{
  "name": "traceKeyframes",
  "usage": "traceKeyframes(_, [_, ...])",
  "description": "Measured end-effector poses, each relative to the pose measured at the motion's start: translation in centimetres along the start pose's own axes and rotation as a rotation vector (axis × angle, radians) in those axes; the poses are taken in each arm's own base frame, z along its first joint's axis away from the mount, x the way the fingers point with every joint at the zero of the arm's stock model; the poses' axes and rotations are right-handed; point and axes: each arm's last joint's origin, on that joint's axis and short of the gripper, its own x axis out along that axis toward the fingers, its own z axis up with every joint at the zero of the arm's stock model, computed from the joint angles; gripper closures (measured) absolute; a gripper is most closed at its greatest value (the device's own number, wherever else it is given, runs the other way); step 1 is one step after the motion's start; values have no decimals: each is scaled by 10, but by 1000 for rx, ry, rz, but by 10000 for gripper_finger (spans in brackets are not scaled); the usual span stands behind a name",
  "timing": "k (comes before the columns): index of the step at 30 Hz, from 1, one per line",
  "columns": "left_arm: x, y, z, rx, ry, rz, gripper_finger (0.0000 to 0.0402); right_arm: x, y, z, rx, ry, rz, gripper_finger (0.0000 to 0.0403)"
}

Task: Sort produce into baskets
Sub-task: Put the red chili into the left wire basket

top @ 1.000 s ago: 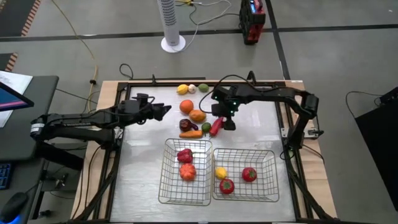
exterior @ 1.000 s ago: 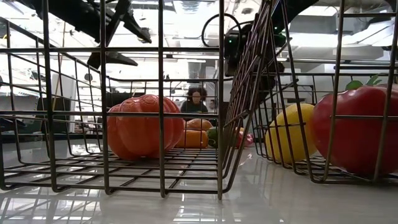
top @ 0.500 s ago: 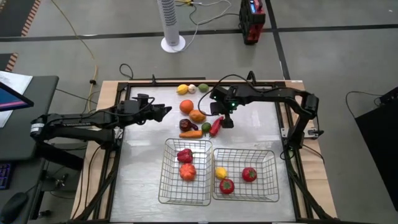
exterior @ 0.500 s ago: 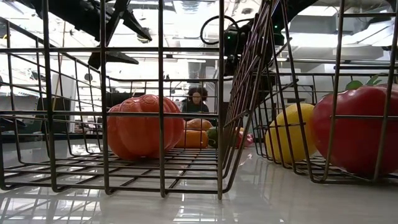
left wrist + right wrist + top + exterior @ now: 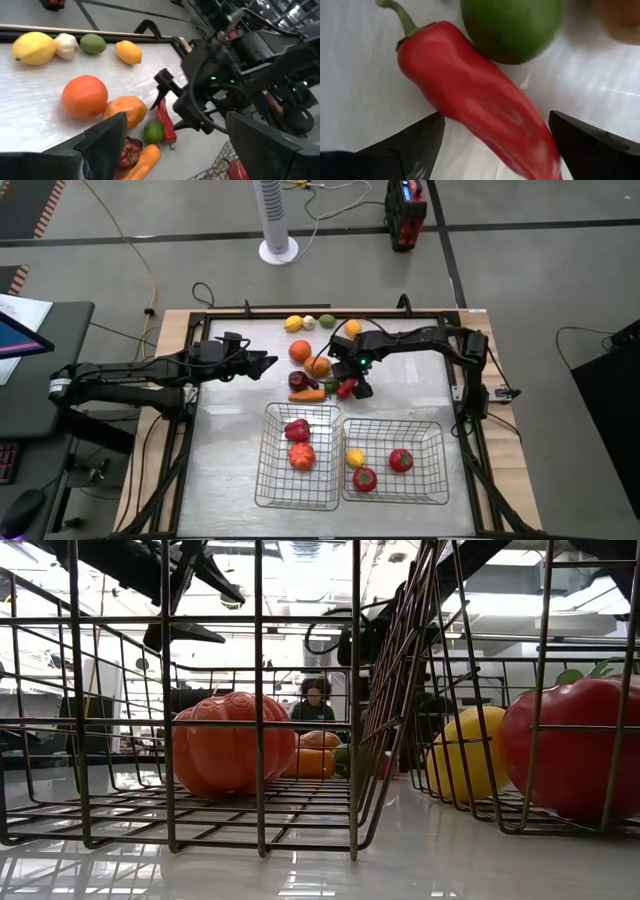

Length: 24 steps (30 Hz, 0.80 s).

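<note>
The robot's right hand has to grab the red pepper next by its stemless half (image 5: pixel 520 132). The pepper then goes into the basket that has the orange piece.
A long red pepper (image 5: pixel 470 90) lies on the table beside a green lime (image 5: pixel 512 25). My right gripper (image 5: pixel 354 386) is open and low over it, with one finger on each side of the pepper's narrower end (image 5: pixel 520 145); I see no touch. My left gripper (image 5: pixel 266 361) is open and empty, above the table left of the orange tomato (image 5: pixel 300 351). An orange pepper (image 5: pixel 318 366), a dark purple piece (image 5: pixel 299 380) and a carrot (image 5: pixel 308 394) lie close by. Two wire baskets (image 5: pixel 272 480) (image 5: pixel 436 470) stand near the front edge with produce in them.
A lemon (image 5: pixel 293 324), a whitish garlic (image 5: pixel 309 322), a green piece (image 5: pixel 327 321) and a yellow-orange piece (image 5: pixel 352 328) lie at the far edge. The left basket holds a red piece (image 5: pixel 297 429) and an orange one (image 5: pixel 302 456); the right holds a yellow (image 5: pixel 354 458) and two red pieces.
My right gripper has gone down and toward the table's left and near edge, onto the red pepper, and stands astride it now. The produce has kept its place.
</note>
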Motion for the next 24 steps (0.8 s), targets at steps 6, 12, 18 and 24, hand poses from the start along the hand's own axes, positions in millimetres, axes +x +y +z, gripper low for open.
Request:
traceKeyframes(6, [0,0,0,2,-5,5,78,6,-4,-2,12,13,5,52])
traceKeyframes(12, [0,1,1,17,-24,22,78,6,-6,-3,21,10,10,131])
traceKeyframes(18, [0,1,1,20,-39,35,78,5,-5,-4,47,20,18,199])
traceKeyframes(24, [-1,1,1,19,-31,27,78,-19,-3,-1,85,114,67,246])
